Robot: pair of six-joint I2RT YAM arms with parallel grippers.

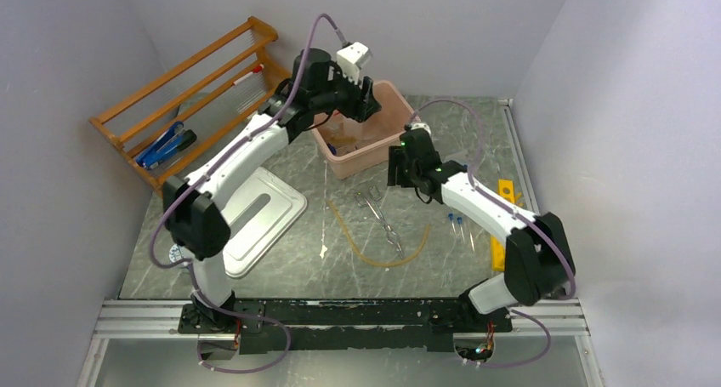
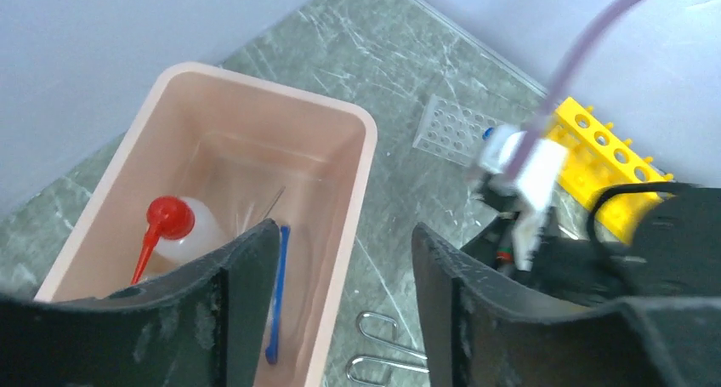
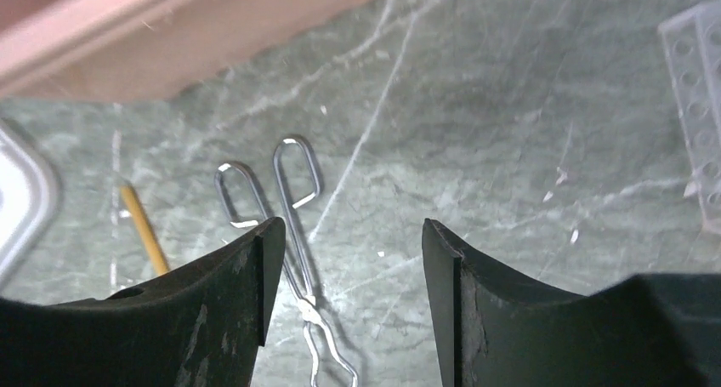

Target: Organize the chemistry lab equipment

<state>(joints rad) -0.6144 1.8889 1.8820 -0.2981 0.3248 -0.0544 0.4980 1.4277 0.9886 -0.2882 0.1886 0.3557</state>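
I need to pick up the metal tongs by their crossing pivot (image 1: 388, 228) (image 3: 308, 305) with my right gripper next. The loop handles will then be free to go into the tub.
My left gripper (image 2: 344, 242) hangs open and empty over the right rim of the pink tub (image 2: 361, 140). Inside the tub lie the white red-capped squeeze bottle (image 2: 183, 225) and a thin blue rod. My right gripper (image 3: 349, 234) is open just above the metal tongs (image 3: 298, 225), whose loop handles point toward the tub. The tan tubing (image 1: 374, 247) curves on the table near the tongs (image 1: 380, 213). Blue-capped tubes (image 1: 457, 221) lie beside the yellow rack (image 1: 502, 225). In the top view the left gripper (image 1: 367, 98) is over the tub and the right gripper (image 1: 395, 166) just in front of it.
A flat silver tray (image 1: 255, 217) lies at the left of the table. The orange wooden shelf (image 1: 187, 98) leans at the back left with blue and black items (image 1: 166, 145) on it. A clear tube rack (image 2: 459, 130) lies right of the tub. Walls close in on both sides.
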